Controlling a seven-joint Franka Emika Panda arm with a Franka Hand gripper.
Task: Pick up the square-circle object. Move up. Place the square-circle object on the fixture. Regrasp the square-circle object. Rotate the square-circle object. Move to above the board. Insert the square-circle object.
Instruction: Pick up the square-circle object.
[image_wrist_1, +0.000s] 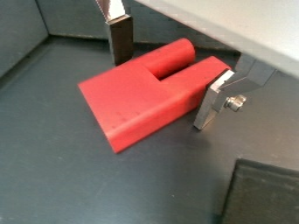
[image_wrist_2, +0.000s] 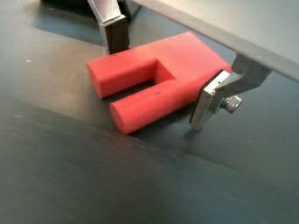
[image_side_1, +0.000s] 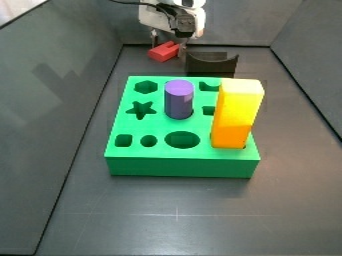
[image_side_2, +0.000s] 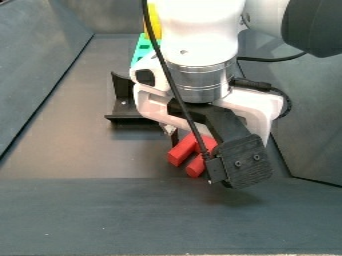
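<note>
I need to set the square-circle object upright on the fixture (image_side_1: 210, 62), so my gripper should next grab it across its middle, where the pegs join its body (image_side_1: 164, 50).
The square-circle object (image_wrist_1: 135, 101) (image_wrist_2: 146, 83) is a red piece with two prongs, one rounded and one square, lying flat on the dark floor. In both wrist views my gripper (image_wrist_1: 163, 77) (image_wrist_2: 162, 77) straddles it, open, with one finger (image_wrist_1: 118, 39) at one flank and the other finger (image_wrist_1: 214, 98) close against the opposite flank. In both side views the gripper (image_side_1: 171, 38) (image_side_2: 191, 150) is low over the red piece (image_side_1: 164, 50) (image_side_2: 183, 156), just beside the black fixture (image_side_1: 210, 62) (image_side_2: 120, 100). The green board (image_side_1: 147, 160) lies nearer the front.
A purple cylinder (image_side_1: 179, 100) and a tall yellow-orange block (image_side_1: 238, 115) stand in the board. Grey walls enclose the floor. A dark block corner (image_wrist_1: 263, 192) shows close to the red piece in a wrist view.
</note>
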